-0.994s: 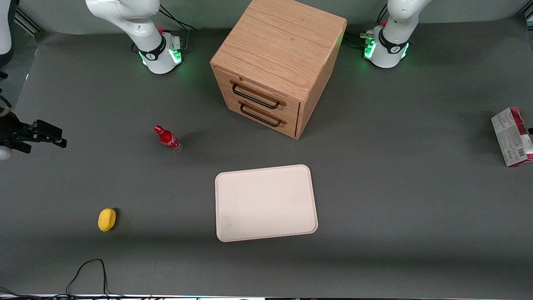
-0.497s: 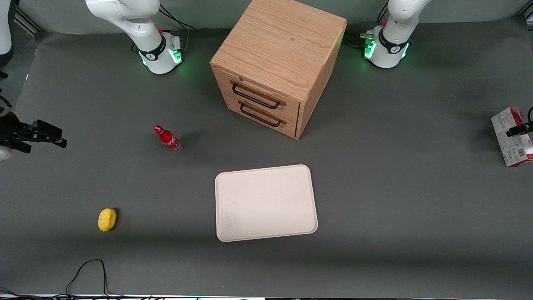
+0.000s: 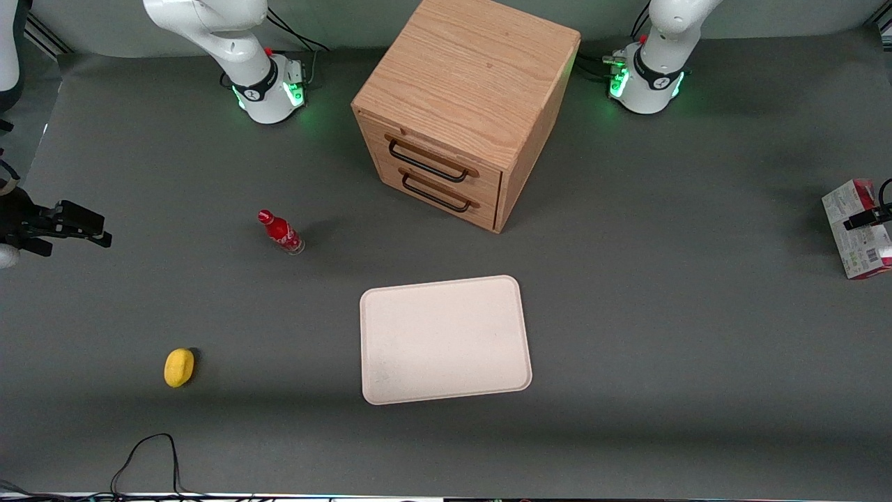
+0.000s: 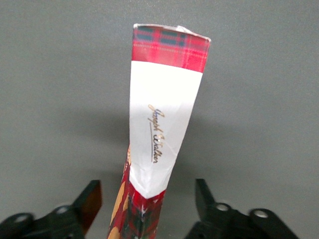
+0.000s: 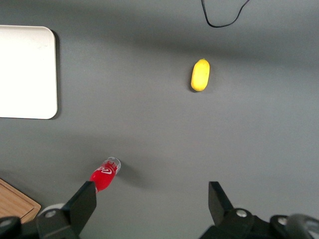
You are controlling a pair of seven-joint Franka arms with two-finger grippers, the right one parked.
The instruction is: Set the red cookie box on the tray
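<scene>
The narrow tartan-and-white side of the box (image 3: 850,245) is slim enough for my gripper's fingers, while the box's printed side is wide. My gripper needs to close across that narrow side next.
The red cookie box (image 3: 850,245) stands on its thin edge at the working arm's end of the table, its pale printed face toward the front camera. In the left wrist view its tartan-and-white narrow side (image 4: 164,114) rises between the two black fingers. My gripper (image 4: 147,193) is open and straddles the box, with a gap showing on each side. One dark finger (image 3: 865,219) crosses the box in the front view. The pale beige tray (image 3: 446,339) lies flat mid-table, nearer the front camera than the cabinet, with nothing on it.
A wooden two-drawer cabinet (image 3: 463,111) stands between the arm bases. A small red bottle (image 3: 280,232) and a yellow oval object (image 3: 179,367) sit toward the parked arm's end. A black cable (image 3: 150,453) loops near the front edge.
One second ago only a fingertip showed at the box's right edge; the gripper has since come down around the box. In the last half second it has barely moved. The box stays in place.
</scene>
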